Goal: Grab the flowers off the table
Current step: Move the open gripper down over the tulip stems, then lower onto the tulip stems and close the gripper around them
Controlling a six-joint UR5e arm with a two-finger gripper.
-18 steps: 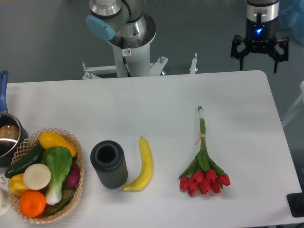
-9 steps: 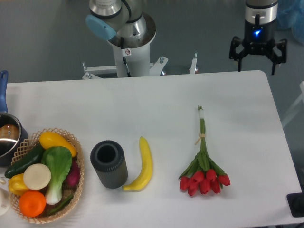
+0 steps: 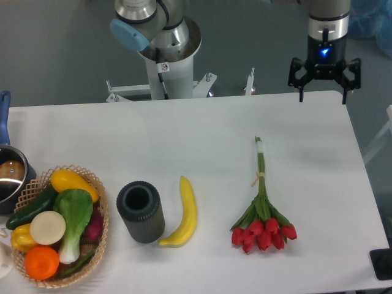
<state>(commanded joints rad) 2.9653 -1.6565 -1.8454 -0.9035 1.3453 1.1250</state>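
Note:
The flowers (image 3: pixel 262 205) need to be picked up from the table, so my gripper should grab them by their green stems next and keep their red tulip heads free.
The flowers (image 3: pixel 262 205) lie on the white table (image 3: pixel 202 135) right of centre: red tulip heads near the front edge, tied green stems pointing toward the back. My gripper (image 3: pixel 323 96) hangs open above the table's back right edge, fingers spread wide and empty, well behind and to the right of the stem ends.
A yellow banana (image 3: pixel 186 213) and a dark grey cylinder cup (image 3: pixel 141 211) lie left of the flowers. A wicker basket (image 3: pixel 98 242) of vegetables sits at the front left, with a pot (image 3: pixel 10 177) behind it. The robot base (image 3: pixel 165 55) stands behind the table.
The gripper has shifted left and slightly forward along the table's back right edge. The flowers and other objects have not moved.

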